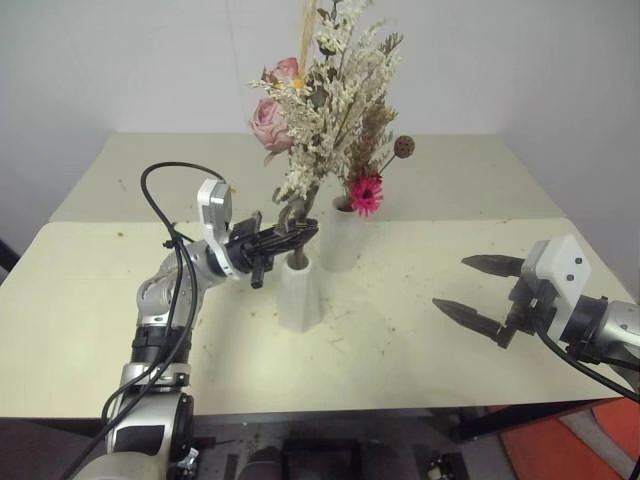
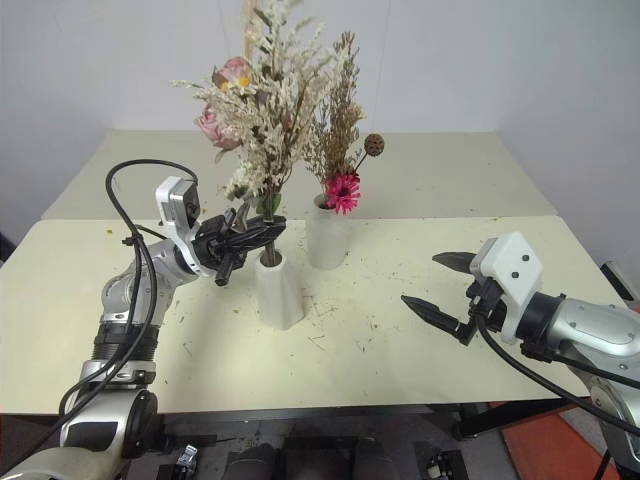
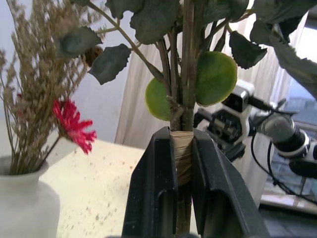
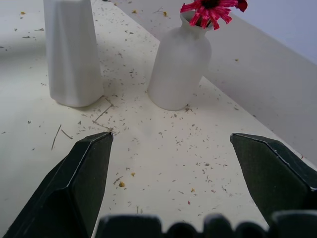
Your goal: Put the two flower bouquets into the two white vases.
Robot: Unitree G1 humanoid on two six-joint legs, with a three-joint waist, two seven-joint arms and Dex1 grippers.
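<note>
The pink rose bouquet (image 1: 310, 110) would rest in the cone-shaped white vase, its stems are inside the vase's opening, so my left gripper needs to open.
The pink rose bouquet (image 1: 310, 110), with beige sprigs and green leaves, stands upright over the cone-shaped white vase (image 1: 298, 295). My left gripper (image 1: 298, 236) is shut on its taped stems (image 3: 182, 151) just above the vase mouth, and the stem ends reach down into that mouth. The magenta daisy bouquet (image 1: 366, 193), with tan grass and a brown seed head, sits in the bottle-shaped white vase (image 1: 340, 242) just behind. My right gripper (image 1: 451, 282) hovers open and holding nothing over the table to the right, pointing towards both vases (image 4: 72, 54) (image 4: 179, 69).
Both vases stand mid-table on the cream tabletop (image 1: 420, 350), which is littered with dried flower crumbs and bits of stem. A second cream table (image 1: 150, 170) adjoins behind, up to the white wall. An orange object (image 1: 570, 450) lies on the floor at the lower right.
</note>
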